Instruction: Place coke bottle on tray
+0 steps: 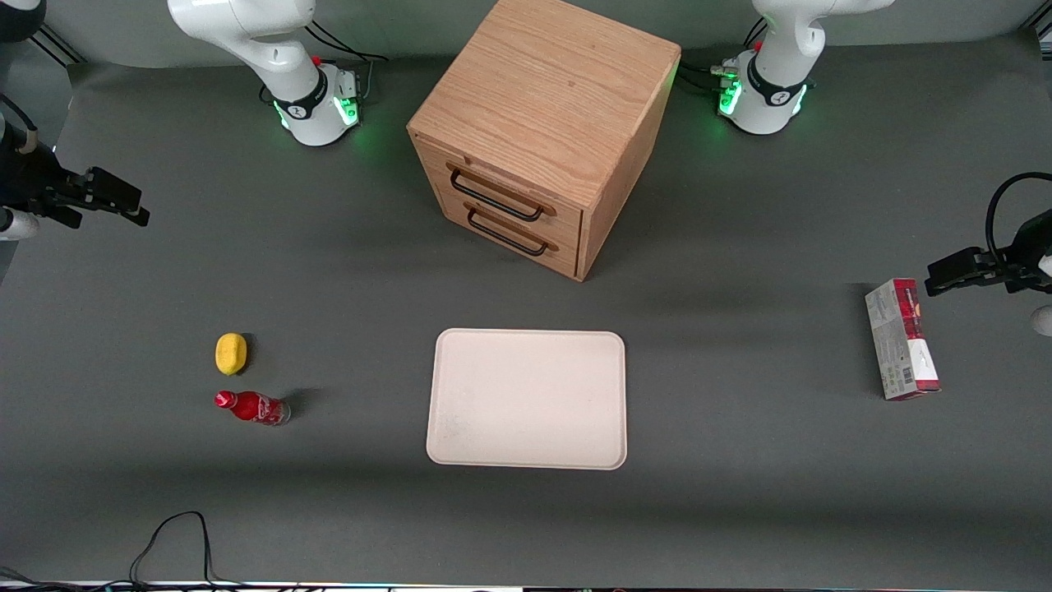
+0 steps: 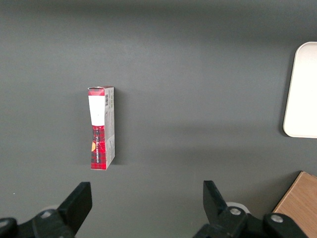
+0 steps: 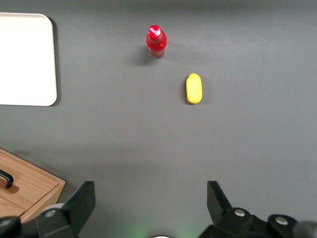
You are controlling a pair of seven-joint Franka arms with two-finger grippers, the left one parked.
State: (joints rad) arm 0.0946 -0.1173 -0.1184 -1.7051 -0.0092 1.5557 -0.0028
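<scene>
My right gripper grabs the coke bottle by its red cap end (image 1: 226,400) next. Then my right gripper places the bottle on the tray (image 1: 526,399).
The coke bottle (image 1: 253,408), with a red cap, a red label and a clear base, stands on the grey table toward the working arm's end; it also shows in the right wrist view (image 3: 156,41). The cream-white tray (image 1: 526,399) lies flat and empty mid-table, in front of the drawer cabinet, and its corner shows in the right wrist view (image 3: 27,59). My right gripper (image 1: 131,204) hangs open and empty above the table at the working arm's end, farther from the front camera than the bottle and well apart from it. Its fingers frame bare table in the wrist view (image 3: 151,191).
A yellow lemon-like lump (image 1: 231,353) lies beside the bottle, a little farther from the front camera (image 3: 193,88). A wooden drawer cabinet (image 1: 542,123) stands mid-table. A red-and-white carton (image 1: 902,339) lies toward the parked arm's end (image 2: 101,128).
</scene>
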